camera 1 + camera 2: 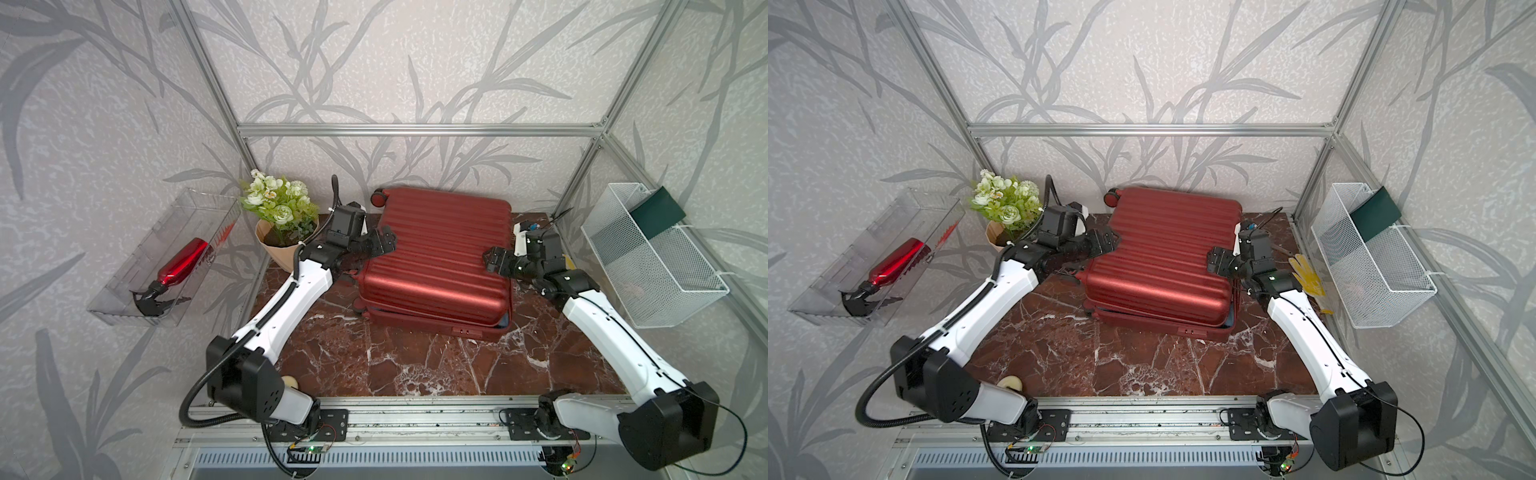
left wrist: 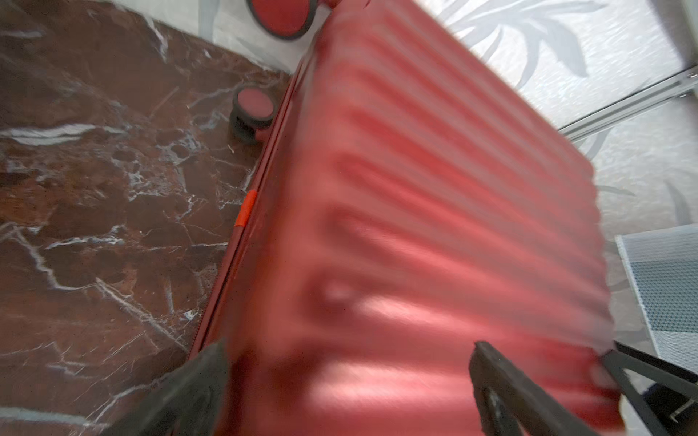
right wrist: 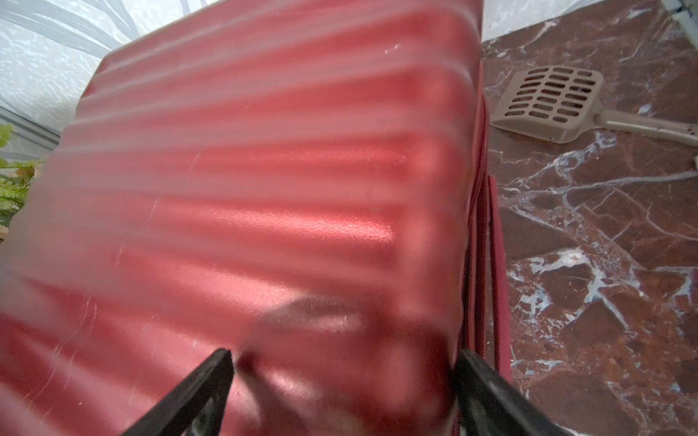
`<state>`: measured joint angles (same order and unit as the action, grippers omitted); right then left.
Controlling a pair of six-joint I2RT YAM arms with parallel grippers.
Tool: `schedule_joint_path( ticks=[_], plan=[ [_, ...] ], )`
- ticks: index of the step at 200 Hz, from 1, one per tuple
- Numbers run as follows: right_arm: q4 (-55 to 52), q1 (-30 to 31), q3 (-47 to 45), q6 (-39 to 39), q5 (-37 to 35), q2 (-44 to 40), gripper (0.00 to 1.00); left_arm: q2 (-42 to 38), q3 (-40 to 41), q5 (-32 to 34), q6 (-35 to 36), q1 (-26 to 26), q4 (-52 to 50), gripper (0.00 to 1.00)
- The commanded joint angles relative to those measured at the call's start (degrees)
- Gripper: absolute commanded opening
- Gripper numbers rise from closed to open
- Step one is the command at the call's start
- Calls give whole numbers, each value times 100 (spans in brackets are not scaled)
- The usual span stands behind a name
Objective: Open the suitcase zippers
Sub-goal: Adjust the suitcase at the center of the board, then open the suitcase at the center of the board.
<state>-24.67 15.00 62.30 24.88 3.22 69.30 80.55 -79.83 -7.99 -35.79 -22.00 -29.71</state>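
Note:
The suitcase's upper shell should swing open next, so my left gripper will grab it by its wheeled side and leave the near seam free.
The dark red ribbed suitcase [image 1: 436,257] [image 1: 1163,257] lies flat at the back of the marble table. Its upper shell sits slightly askew on the lower one. Along the near seam the zippers [image 1: 432,319] show a gap, with light blue lining [image 1: 504,320] at the near right corner. In the right wrist view the zipper teeth [image 3: 476,226] run down the case's side. My left gripper [image 1: 387,242] [image 2: 349,351] stands open over the shell's left edge. My right gripper [image 1: 492,260] [image 3: 342,355] is open over the right edge. Neither holds anything.
A flower pot [image 1: 282,220] stands behind the left arm. A clear tray with a red spray bottle [image 1: 183,262] hangs on the left wall, a white wire basket [image 1: 652,257] on the right. A beige scoop [image 3: 547,98] and a yellow glove [image 1: 1304,274] lie right of the case.

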Motion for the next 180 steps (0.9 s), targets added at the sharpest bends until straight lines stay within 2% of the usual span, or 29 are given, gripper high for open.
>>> schedule_joint_path(
  ticks=[1, 34, 69, 84, 124, 180],
  plan=[
    [-362, 64, 198, -297, -299, -430, 92, -783, -280, 974, -241, -67, -614, 99],
    [-612, 73, -293, 92, -157, -1248, 91, -1700, 219, 992, -1100, -76, -1074, 99],
    [-782, 99, -829, 530, 308, -1981, 90, -2832, 1501, 855, -2427, -98, -1216, 99],
    [-774, 99, -937, 638, 501, -2095, 90, -3046, 1946, 795, -2731, -103, -1021, 99],
    [-746, 99, -1061, 845, 723, -2272, 90, -2561, 2514, 569, -3094, -87, 64, 99],
    [-734, 99, -1266, 969, 904, -2705, 90, -2098, 3018, 1140, -3254, -6, 1354, 99]
  ],
)
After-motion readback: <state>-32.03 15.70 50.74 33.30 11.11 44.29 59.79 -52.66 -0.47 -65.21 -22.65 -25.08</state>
